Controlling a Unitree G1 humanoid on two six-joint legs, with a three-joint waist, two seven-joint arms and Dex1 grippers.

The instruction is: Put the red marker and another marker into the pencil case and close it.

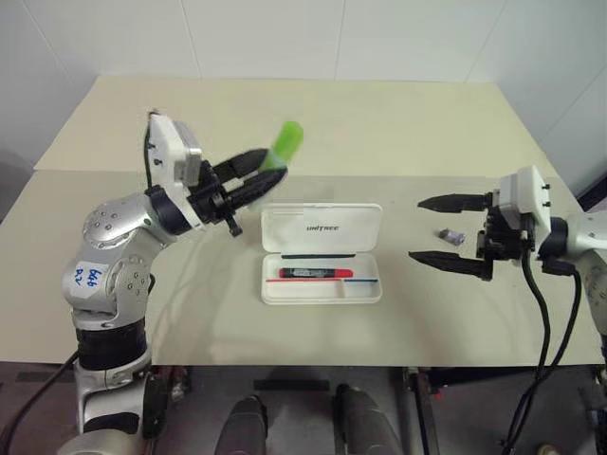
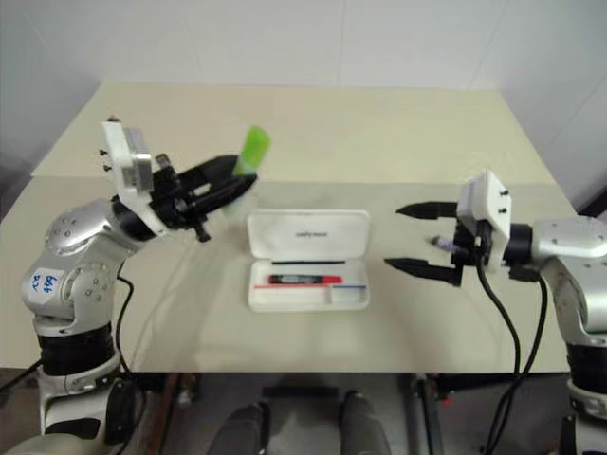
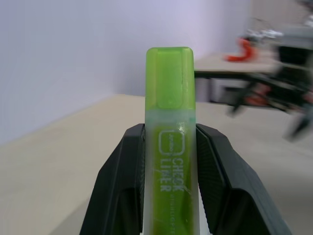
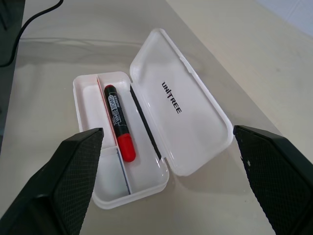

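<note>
The lime-green highlighter (image 1: 285,145) (image 3: 170,142) is hanging high above the white pencil case and short of it, so my left gripper needs to lower it about 13 cm toward the case before letting go.
The white pencil case (image 1: 322,227) lies open in the middle of the table, lid folded back. The red marker (image 1: 316,273) rests in its tray, also seen as the red marker (image 4: 117,120) inside the pencil case (image 4: 195,112). My left gripper (image 1: 270,171) is raised to the left of the case, above the table, shut on the lime-green highlighter (image 1: 285,145), whose cap sticks up and to the right. The highlighter (image 3: 170,142) sits squeezed between both black fingers (image 3: 120,186). My right gripper (image 1: 438,230) hovers right of the case, open and holding nothing.
A tiny grey-purple object (image 1: 451,234) lies on the table between the right gripper's fingers. Bare beige table surface (image 1: 379,123) stretches behind the case. The table's front edge (image 1: 313,365) runs close below the case.
</note>
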